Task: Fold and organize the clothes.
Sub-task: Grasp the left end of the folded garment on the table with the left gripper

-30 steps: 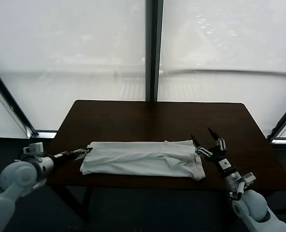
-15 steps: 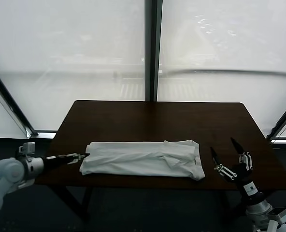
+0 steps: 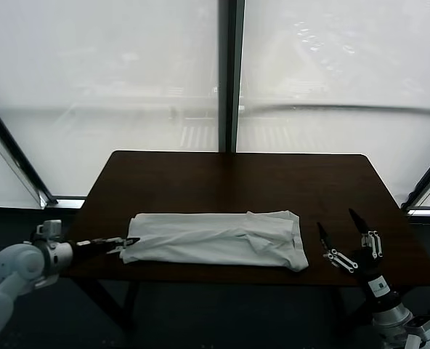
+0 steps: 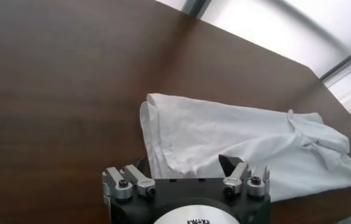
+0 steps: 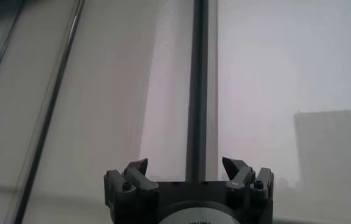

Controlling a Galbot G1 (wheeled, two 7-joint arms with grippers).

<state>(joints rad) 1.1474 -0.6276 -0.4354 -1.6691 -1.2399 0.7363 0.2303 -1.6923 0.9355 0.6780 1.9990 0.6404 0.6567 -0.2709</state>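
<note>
The robot's left gripper should next grab the white T-shirt to fold and organize the clothes, and it should take it by the end of its folded strip (image 3: 134, 240).
The clothes are one white T-shirt (image 3: 215, 238), folded into a long strip across the front half of the dark table (image 3: 229, 182). Only plain white cloth shows. My left gripper (image 3: 120, 243) is open and reaches in low from the left, with its tips at the strip's left end. In the left wrist view the T-shirt (image 4: 242, 146) lies just ahead of the left gripper (image 4: 184, 165), and nothing sits between the jaws. My right gripper (image 3: 342, 236) stands open with fingers tilted upward, a short way off the strip's right end and touching nothing. The right gripper (image 5: 185, 165) faces the window.
Bright windows with a dark centre post (image 3: 229, 73) stand behind the table. The table's back half (image 3: 229, 171) is bare wood. The shirt lies close to the front edge (image 3: 200, 270), and both arms come in from below that edge.
My right gripper has pulled away from the shirt's right end, moving right and toward the front corner. The left gripper has dropped slightly but stays at the left end. The shirt is unmoved.
</note>
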